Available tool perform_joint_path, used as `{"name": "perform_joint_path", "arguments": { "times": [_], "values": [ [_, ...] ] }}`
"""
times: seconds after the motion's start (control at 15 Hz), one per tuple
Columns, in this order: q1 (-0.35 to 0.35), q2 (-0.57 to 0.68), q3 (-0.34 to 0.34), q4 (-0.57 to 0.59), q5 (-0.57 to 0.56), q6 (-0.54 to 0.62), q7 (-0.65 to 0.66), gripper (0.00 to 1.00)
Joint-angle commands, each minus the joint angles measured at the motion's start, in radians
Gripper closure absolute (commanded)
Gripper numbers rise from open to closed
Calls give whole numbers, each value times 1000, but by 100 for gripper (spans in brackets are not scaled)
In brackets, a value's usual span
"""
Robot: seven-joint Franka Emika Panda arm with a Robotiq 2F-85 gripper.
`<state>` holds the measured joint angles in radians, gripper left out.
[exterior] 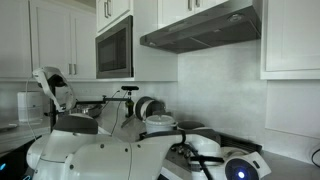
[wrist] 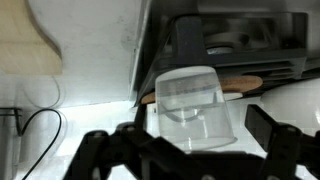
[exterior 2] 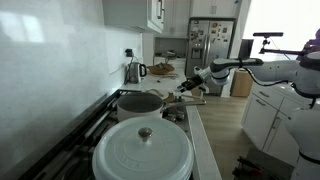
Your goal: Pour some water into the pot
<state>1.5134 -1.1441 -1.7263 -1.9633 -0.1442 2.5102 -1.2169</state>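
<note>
The cup's sides are level with my fingers in the wrist view, so my gripper needs to close. Closing now would hold the cup.
A clear plastic cup [wrist: 198, 105] with some water in it fills the middle of the wrist view. It stands between the two dark fingers of my gripper [wrist: 180, 135], which is open, and a gap shows at the right finger. In an exterior view the gripper [exterior 2: 190, 82] reaches low over the counter just past the stove; the cup is too small to make out there. A white pot [exterior 2: 140, 103] stands on the stove a little short of the gripper. It also shows in an exterior view [exterior: 160, 123].
A large white lidded pot [exterior 2: 143, 150] fills the near stove. A kettle [exterior 2: 133, 71] stands on the counter by the wall. A wooden board [wrist: 240, 84] lies behind the cup. A range hood [exterior: 205, 30] and a microwave [exterior: 115, 47] hang above.
</note>
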Motion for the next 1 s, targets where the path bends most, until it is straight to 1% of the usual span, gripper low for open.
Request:
{"name": "perform_joint_path", "arguments": {
  "times": [0.0,0.13,0.2,0.27,0.33,0.4,0.6,0.93],
  "values": [
    [18,-9,1,27,-25,-20,23,28],
    [19,-9,1,29,-26,-19,23,32],
    [21,-10,1,31,-26,-23,24,40],
    [22,-11,1,32,-26,-21,24,49],
    [23,-12,1,34,-25,-23,25,56],
    [24,-13,0,36,-26,-23,25,59],
    [27,-13,-1,40,-26,-24,27,65],
    [37,-1,-3,45,-28,-29,38,65]
  ]
}}
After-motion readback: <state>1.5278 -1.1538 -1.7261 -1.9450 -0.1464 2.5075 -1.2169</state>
